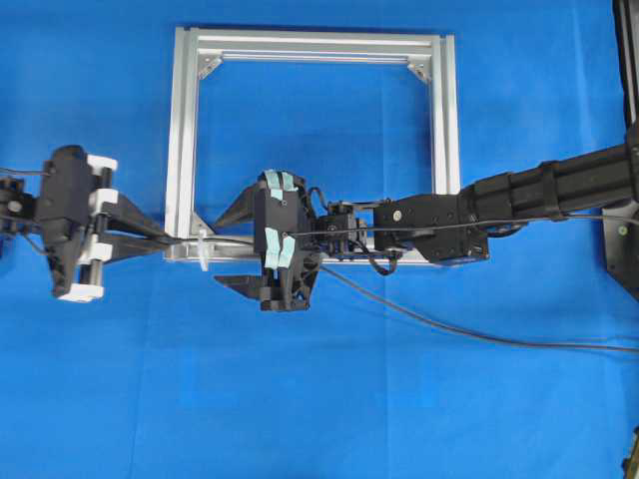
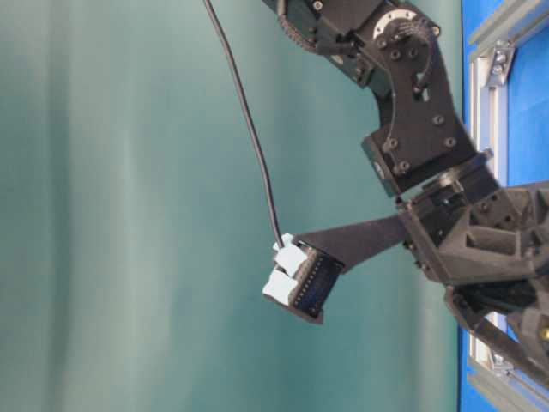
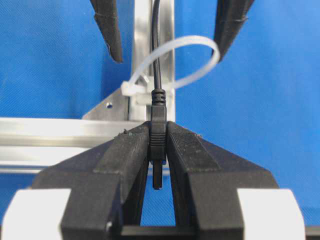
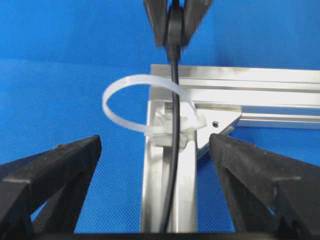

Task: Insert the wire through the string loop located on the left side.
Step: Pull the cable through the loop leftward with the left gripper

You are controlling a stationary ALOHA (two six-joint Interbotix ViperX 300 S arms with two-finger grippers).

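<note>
I should pull the wire farther through with my left gripper, about 15 cm up and about 8 cm back toward my base, before letting go, since the plug's ribbed collar (image 3: 158,97) is barely past the white string loop (image 3: 192,40).
My left gripper (image 1: 172,239) (image 3: 158,137) is shut on the plug end of the black wire (image 3: 158,125), just left of the silver frame's (image 1: 185,120) lower left corner. From the plug the wire (image 1: 419,311) runs right along the frame's front bar and trails off across the mat. The white string loop (image 1: 203,249) (image 3: 200,45) (image 4: 120,90) sticks out at that corner. In both wrist views the wire (image 4: 174,100) passes under the loop's upper band; it runs through the loop. My right gripper (image 1: 217,251) (image 4: 155,145) is open, its fingers straddling bar and wire just right of the loop.
The square aluminium frame (image 4: 260,80) (image 2: 480,112) lies flat on the blue mat (image 1: 319,399). The right arm (image 1: 519,195) reaches in over the frame's front bar. The two grippers face each other, only a short gap apart. A dark mount (image 1: 619,239) sits at the right edge.
</note>
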